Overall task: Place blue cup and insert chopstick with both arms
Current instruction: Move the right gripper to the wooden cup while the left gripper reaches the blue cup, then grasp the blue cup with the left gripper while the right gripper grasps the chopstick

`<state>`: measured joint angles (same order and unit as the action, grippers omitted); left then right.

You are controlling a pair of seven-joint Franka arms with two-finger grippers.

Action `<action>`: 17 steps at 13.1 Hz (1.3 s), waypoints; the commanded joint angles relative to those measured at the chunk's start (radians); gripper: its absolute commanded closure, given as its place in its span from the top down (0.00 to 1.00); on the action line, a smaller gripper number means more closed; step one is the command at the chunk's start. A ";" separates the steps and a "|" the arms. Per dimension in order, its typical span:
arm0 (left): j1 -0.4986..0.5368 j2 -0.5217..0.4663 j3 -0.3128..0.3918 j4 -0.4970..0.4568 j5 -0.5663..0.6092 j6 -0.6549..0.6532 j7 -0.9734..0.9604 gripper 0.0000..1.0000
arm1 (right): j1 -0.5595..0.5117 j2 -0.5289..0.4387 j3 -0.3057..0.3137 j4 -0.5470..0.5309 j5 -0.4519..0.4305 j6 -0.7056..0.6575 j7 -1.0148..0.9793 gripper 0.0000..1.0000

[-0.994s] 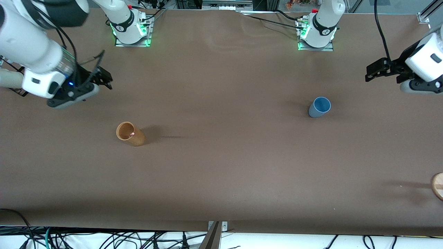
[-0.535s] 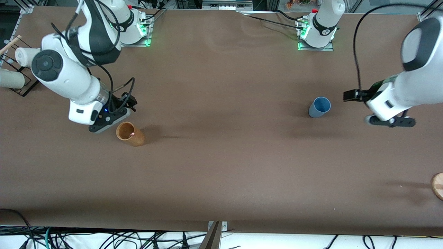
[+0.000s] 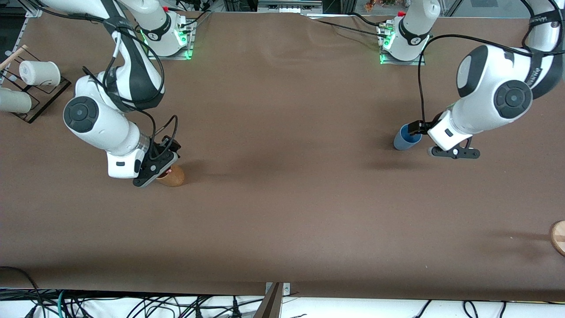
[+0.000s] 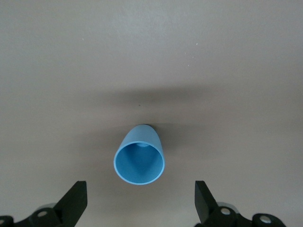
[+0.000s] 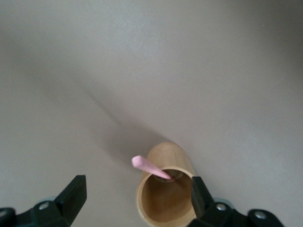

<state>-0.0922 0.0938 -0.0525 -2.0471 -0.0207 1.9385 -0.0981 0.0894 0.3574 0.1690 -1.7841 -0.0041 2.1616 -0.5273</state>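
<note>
The pink chopstick needs to go into the blue cup, so my right gripper should grab it by its protruding tip (image 5: 140, 162) next.
The blue cup (image 3: 401, 142) stands upright toward the left arm's end of the table. In the left wrist view the blue cup (image 4: 139, 162) is empty, its mouth facing the camera. My left gripper (image 3: 415, 130) is open well above the cup; in its wrist view the gripper (image 4: 139, 205) has wide-apart fingers and the cup lies just ahead of the gap. The pink chopstick (image 5: 149, 167) leans inside a tan wooden cup (image 5: 165, 191), its tip out over the rim. My right gripper (image 5: 136, 198) is open over that tan cup (image 3: 175, 176). It hides the cup's mouth in the front view (image 3: 164, 164).
A black rack (image 3: 53, 90) with white cups (image 3: 39, 73) and a pale wooden stick (image 3: 13, 55) is at the right arm's end of the table. A round wooden piece (image 3: 558, 236) sits at the table edge by the left arm's end.
Both arms have swung in and down. The right gripper has moved from beside the tan cup to over it; the left gripper has come over the blue cup.
</note>
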 commanded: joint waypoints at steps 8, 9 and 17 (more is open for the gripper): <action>-0.020 -0.042 -0.013 -0.306 -0.002 0.410 -0.066 1.00 | -0.010 0.052 -0.005 -0.035 -0.031 0.099 -0.057 0.68; -0.021 -0.034 -0.013 -0.321 -0.002 0.440 -0.080 1.00 | -0.010 0.052 -0.005 -0.035 -0.031 0.099 -0.057 0.59; -0.055 -0.003 -0.029 -0.409 -0.001 0.589 -0.147 1.00 | -0.010 0.051 -0.005 -0.049 -0.037 0.098 -0.056 0.31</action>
<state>-0.1386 0.0990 -0.0819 -2.4086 -0.0207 2.4698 -0.2313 0.0845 0.4207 0.1602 -1.8114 -0.0293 2.2496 -0.5696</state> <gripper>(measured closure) 0.000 0.643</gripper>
